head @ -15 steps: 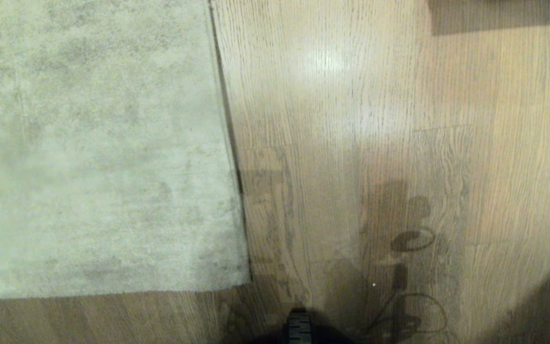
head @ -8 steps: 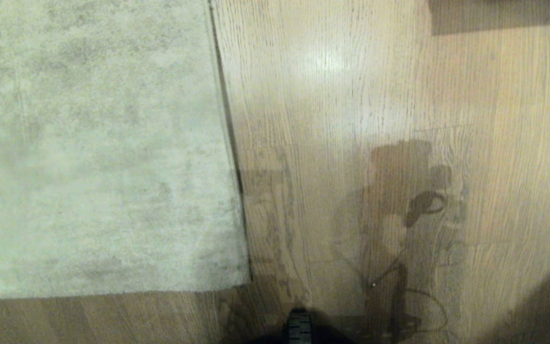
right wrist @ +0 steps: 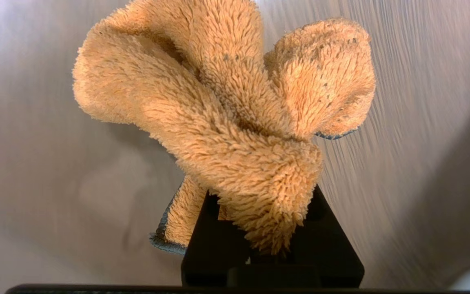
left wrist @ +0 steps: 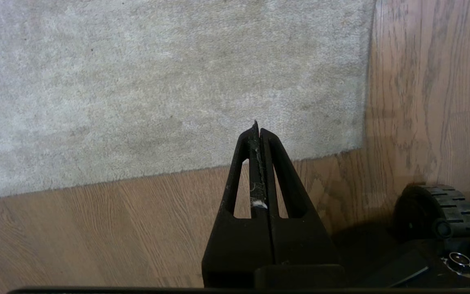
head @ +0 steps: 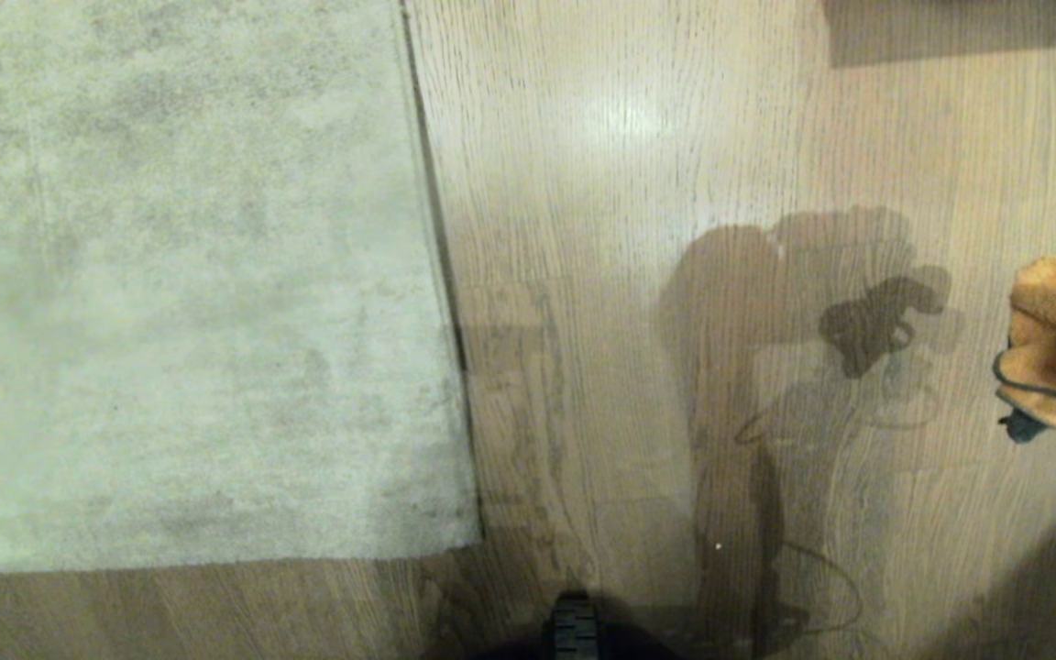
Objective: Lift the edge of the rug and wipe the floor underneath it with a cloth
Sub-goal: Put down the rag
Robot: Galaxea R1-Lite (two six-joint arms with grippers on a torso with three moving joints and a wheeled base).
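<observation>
The orange cloth is hanging above the wood floor, apart from its shadow, so my right gripper needs to keep holding the cloth and move about 13 cm outward over the floor before it lets go.
The pale grey rug [head: 180,275] lies flat on the left, its dark-trimmed right edge [head: 441,275] and near corner [head: 478,541] down on the wood floor [head: 629,275]. At the far right of the head view the orange cloth [head: 1046,321] hangs bunched in my right gripper [head: 1055,367], well clear of the rug. In the right wrist view the fluffy cloth [right wrist: 227,114] hides the fingertips of the right gripper [right wrist: 265,204], which is shut on it above the floor. My left gripper [left wrist: 257,130] is shut and empty, hovering near the rug's corner [left wrist: 359,143].
A dark shape [head: 959,27] sits on the floor at the far right top. My base wheel [left wrist: 443,208] stands beside the rug corner, and its black front [head: 574,628] shows at the near edge. Arm and cable shadows fall on the bare planks [head: 794,367].
My right gripper with the cloth has come down and further into the head view from the lower right edge, moving forward; its shadow on the floor has shifted the same way. Rug and left gripper are unmoved.
</observation>
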